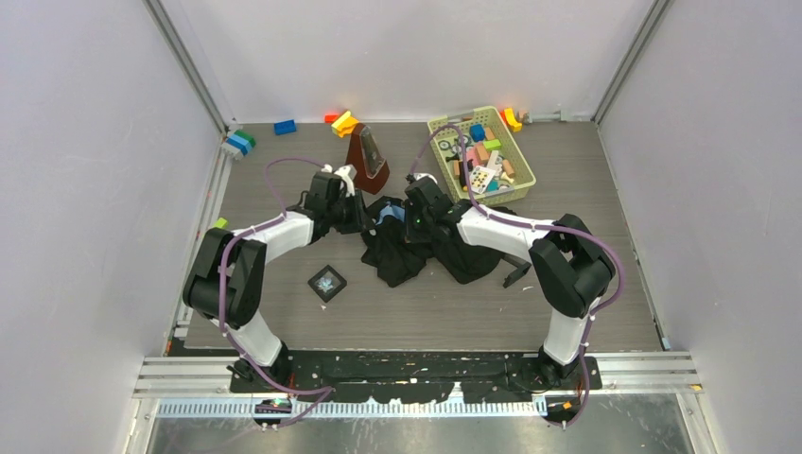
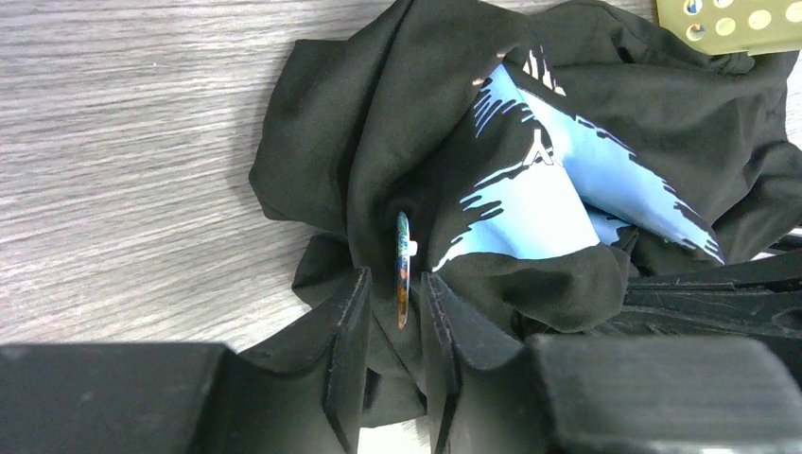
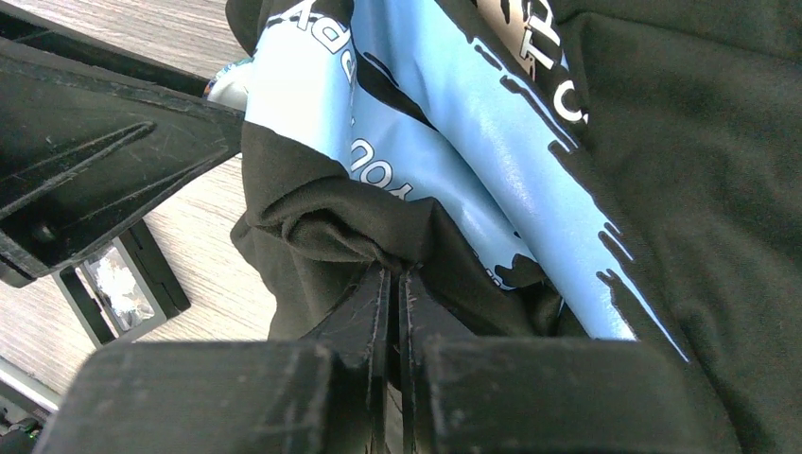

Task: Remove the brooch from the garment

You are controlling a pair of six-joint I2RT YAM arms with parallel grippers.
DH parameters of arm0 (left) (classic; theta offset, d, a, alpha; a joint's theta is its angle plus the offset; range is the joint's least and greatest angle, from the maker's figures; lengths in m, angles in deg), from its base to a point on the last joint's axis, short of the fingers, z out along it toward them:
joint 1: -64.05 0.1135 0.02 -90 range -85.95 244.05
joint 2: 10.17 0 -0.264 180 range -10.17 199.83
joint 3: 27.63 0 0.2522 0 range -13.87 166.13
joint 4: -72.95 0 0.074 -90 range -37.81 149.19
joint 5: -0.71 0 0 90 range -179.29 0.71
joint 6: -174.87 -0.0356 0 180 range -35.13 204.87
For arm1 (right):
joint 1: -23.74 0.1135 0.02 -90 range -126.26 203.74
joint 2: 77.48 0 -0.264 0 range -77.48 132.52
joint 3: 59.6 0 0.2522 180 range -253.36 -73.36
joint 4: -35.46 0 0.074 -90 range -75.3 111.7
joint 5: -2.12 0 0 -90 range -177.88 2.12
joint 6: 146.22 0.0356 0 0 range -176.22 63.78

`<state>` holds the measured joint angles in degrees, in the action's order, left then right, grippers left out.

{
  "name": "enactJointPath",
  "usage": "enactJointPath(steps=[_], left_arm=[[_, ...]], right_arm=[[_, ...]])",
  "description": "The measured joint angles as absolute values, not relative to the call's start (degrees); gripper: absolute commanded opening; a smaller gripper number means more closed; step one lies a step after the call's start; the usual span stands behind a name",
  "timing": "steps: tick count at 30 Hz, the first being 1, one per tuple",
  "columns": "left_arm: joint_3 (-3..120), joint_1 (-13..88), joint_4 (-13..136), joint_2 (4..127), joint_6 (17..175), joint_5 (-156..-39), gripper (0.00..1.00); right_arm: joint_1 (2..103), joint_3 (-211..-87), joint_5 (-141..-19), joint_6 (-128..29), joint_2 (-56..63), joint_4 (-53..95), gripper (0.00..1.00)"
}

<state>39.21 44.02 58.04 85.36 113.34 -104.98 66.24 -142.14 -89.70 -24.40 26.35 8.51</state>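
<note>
In the left wrist view the brooch's lower edge is between the open fingers, so it is now time for my left gripper to close on it.
A black garment (image 1: 416,248) with a light blue print lies crumpled mid-table. In the left wrist view the brooch (image 2: 403,268), a thin round disc seen edge-on with blue and orange colours, stands pinned to a fold of the garment (image 2: 378,161). My left gripper (image 2: 395,288) is open, its two fingers on either side of the brooch's lower edge, with small gaps. My right gripper (image 3: 397,276) is shut on a pinched fold of the black garment (image 3: 331,227) beside the blue print. In the top view both grippers, left (image 1: 361,214) and right (image 1: 414,219), meet over the cloth.
A small black square box (image 1: 327,282) with a shiny inside lies in front of the left arm; it also shows in the right wrist view (image 3: 118,288). A yellow-green basket (image 1: 515,180) of toys stands back right. A brown wedge-shaped object (image 1: 367,156) and loose bricks (image 1: 285,127) lie at the back.
</note>
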Motion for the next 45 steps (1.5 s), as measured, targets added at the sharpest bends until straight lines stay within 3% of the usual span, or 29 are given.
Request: enactJointPath(steps=[3, 6, 8, 13, 16, 30, 33, 36, 40, 42, 45], left_arm=[[38.64, 44.26, 58.06, 84.79, 113.38, -105.09, 0.18], [37.99, 44.74, 58.06, 84.20, 113.32, -105.19, 0.30], [37.92, 44.98, 58.06, 84.18, 113.23, -105.35, 0.33], [37.53, 45.12, 58.24, 83.90, 113.47, -105.68, 0.18], [37.31, 45.27, 58.28, 83.44, 113.38, -105.92, 0.01], [35.80, 48.98, 60.51, 81.80, 116.62, -111.49, 0.00], [35.34, 50.78, 61.04, 80.57, 118.37, -114.33, 0.00], [34.08, 51.32, 61.87, 78.08, 120.35, -116.76, 0.00], [29.73, 51.32, 66.37, 72.79, 125.10, -120.91, 0.00], [26.60, 51.34, 69.98, 70.00, 128.53, -122.57, 0.00], [20.94, 51.34, 77.69, 66.59, 134.95, -124.08, 0.00]], right_arm=[[66.09, -142.14, -89.64, -24.40, 26.35, 8.51, 0.01], [66.04, -142.14, -89.62, -24.40, 26.35, 8.51, 0.01], [66.00, -142.14, -89.59, -24.40, 26.35, 8.51, 0.00], [65.98, -142.14, -89.46, -24.40, 26.35, 8.51, 0.00], [65.98, -142.14, -89.44, -24.40, 26.35, 8.51, 0.01], [65.70, -141.89, -84.02, -22.55, 26.35, 8.77, 0.01], [65.78, -139.67, -82.88, -21.15, 26.00, 9.69, 0.10], [65.78, -136.98, -82.45, -20.01, 24.65, 9.18, 0.39], [65.78, -134.70, -81.75, -18.26, 20.28, 9.08, 0.64], [65.67, -133.02, -81.75, -16.71, 16.61, 9.73, 0.70], [65.21, -129.87, -81.49, -13.28, 9.94, 13.16, 0.70]])
